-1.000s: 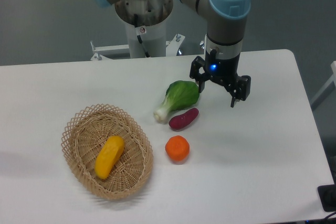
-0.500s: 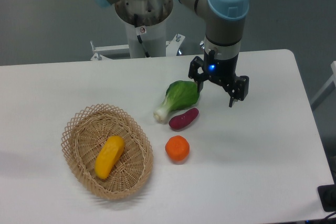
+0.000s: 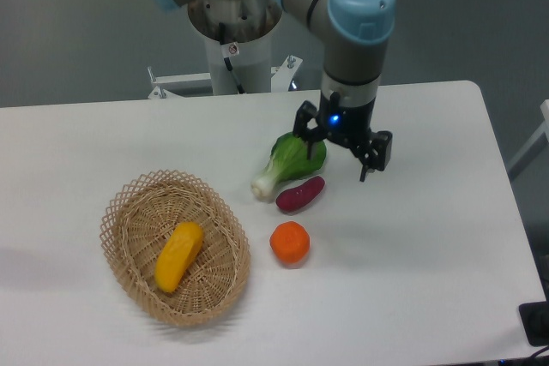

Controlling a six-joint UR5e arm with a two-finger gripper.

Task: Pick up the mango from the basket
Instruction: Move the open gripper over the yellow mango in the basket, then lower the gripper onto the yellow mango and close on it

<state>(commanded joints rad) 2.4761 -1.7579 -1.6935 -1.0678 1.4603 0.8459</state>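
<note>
I should grab the yellow mango by its orange end [image 3: 191, 233] next, so I can pick it out of the basket [image 3: 130, 212].
The yellow mango [image 3: 178, 255] lies inside the tan wicker basket [image 3: 130, 212] at the front left of the table, its orange end toward the back. My gripper [image 3: 336, 156] is open and empty, hovering above the table to the right of the basket, just over the right end of the green bok choy [image 3: 288, 160]. It is well apart from the mango.
A purple sweet potato [image 3: 300, 194] lies below the bok choy, and a round orange fruit [image 3: 290, 243] sits in front of it, just right of the basket. The robot's base column [image 3: 233, 32] stands at the back edge of the table.
My gripper has moved left, toward the bok choy and the basket. The fruits and the basket have not moved.
</note>
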